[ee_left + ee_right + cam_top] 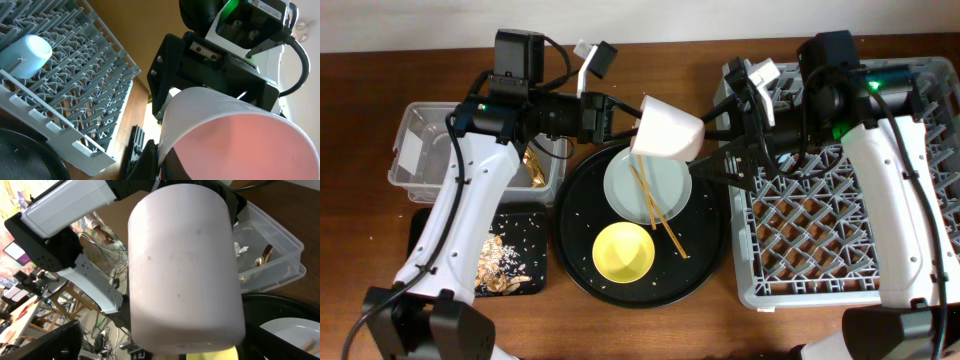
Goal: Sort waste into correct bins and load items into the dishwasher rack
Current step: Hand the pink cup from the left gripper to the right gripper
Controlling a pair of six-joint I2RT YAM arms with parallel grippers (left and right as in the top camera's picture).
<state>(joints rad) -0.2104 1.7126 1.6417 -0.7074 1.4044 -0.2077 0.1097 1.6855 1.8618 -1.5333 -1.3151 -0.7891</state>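
The pink cup needs to go into the dishwasher rack [840, 230] with its opening first. My right gripper will next grab the cup around its base [693, 138], which leaves the cup's rim free.
My left gripper [632, 125] is shut on the rim of the pink cup [668, 130] and holds it tilted on its side above the round black tray; the pinch shows in the left wrist view [152, 155], with the cup's pink inside [235, 145]. My right gripper [715, 148] is open, its fingers on either side of the cup's base. The cup's pale outside [185, 265] fills the right wrist view. A light blue cup [30, 52] stands in the grey dishwasher rack [840, 230]. The pale plate [647, 183], two chopsticks [655, 205] and the yellow bowl [623, 252] lie on the round tray.
The round black tray [640, 292] sits at centre. The clear tub [430, 150] at the left holds a gold wrapper [533, 165] and a white tissue [241, 250]. The small black tray [505, 260] holds food scraps.
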